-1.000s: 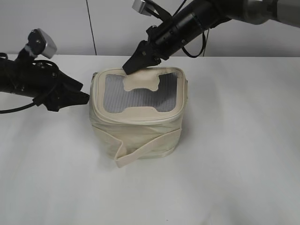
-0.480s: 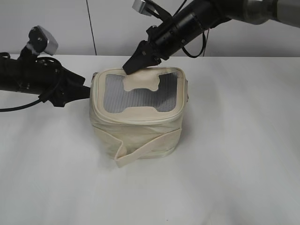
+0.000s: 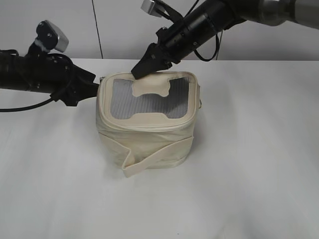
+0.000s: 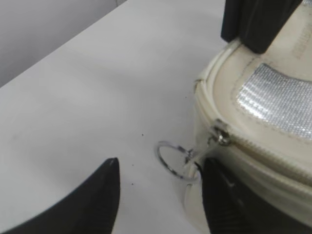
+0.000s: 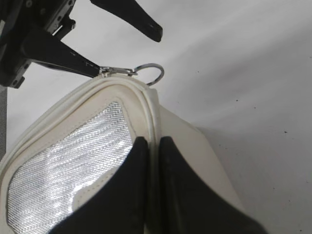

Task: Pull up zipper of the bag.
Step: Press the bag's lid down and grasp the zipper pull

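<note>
The zipper has to be pulled along the bag's rim, so my left gripper will next grab the slider by its silver ring pull.
The cream bag stands mid-table, its grey mesh top facing up. The zipper runs round the top rim. A metal slider with a silver ring pull sits at the bag's left corner; the ring also shows in the right wrist view. My left gripper is open, its jaws on either side of the ring without touching it; one finger lies against the bag's side. In the exterior view it is at the bag's upper left corner. My right gripper is shut on the bag's far rim.
The white table surrounds the bag. A cream strap wraps the bag's lower body, with a loose end at the front. A grey wall stands behind the table's far edge.
My left gripper has moved right and away from the camera, up to the bag's left corner. The right gripper and the bag have not moved.
</note>
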Controlling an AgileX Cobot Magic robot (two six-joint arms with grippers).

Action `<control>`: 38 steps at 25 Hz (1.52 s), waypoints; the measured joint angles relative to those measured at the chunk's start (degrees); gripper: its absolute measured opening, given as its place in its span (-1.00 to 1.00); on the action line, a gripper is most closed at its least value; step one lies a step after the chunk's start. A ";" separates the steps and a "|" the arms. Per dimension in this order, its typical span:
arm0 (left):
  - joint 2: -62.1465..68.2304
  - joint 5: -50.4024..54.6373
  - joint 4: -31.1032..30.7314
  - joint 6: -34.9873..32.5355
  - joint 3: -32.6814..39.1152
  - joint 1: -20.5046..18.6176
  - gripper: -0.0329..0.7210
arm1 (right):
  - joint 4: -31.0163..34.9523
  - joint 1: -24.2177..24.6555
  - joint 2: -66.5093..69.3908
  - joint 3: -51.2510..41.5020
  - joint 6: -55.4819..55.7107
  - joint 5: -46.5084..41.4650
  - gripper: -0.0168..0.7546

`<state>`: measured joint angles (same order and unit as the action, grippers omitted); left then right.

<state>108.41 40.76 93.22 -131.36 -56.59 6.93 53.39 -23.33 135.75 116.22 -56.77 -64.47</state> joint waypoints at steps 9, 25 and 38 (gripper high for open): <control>2.96 -4.16 2.18 -0.02 -0.61 1.77 0.16 | -0.35 0.00 0.00 0.07 0.12 -0.05 -0.84; 3.44 -2.36 2.72 -0.02 -0.61 2.43 -0.88 | -0.35 0.00 0.00 0.07 1.15 -0.07 -0.84; -9.36 -12.29 -10.93 16.51 4.38 2.69 -0.89 | -0.77 0.00 0.05 0.07 7.96 1.04 -0.84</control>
<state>99.05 28.46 82.30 -114.85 -52.21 9.62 52.63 -23.33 135.81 116.29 -48.81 -63.44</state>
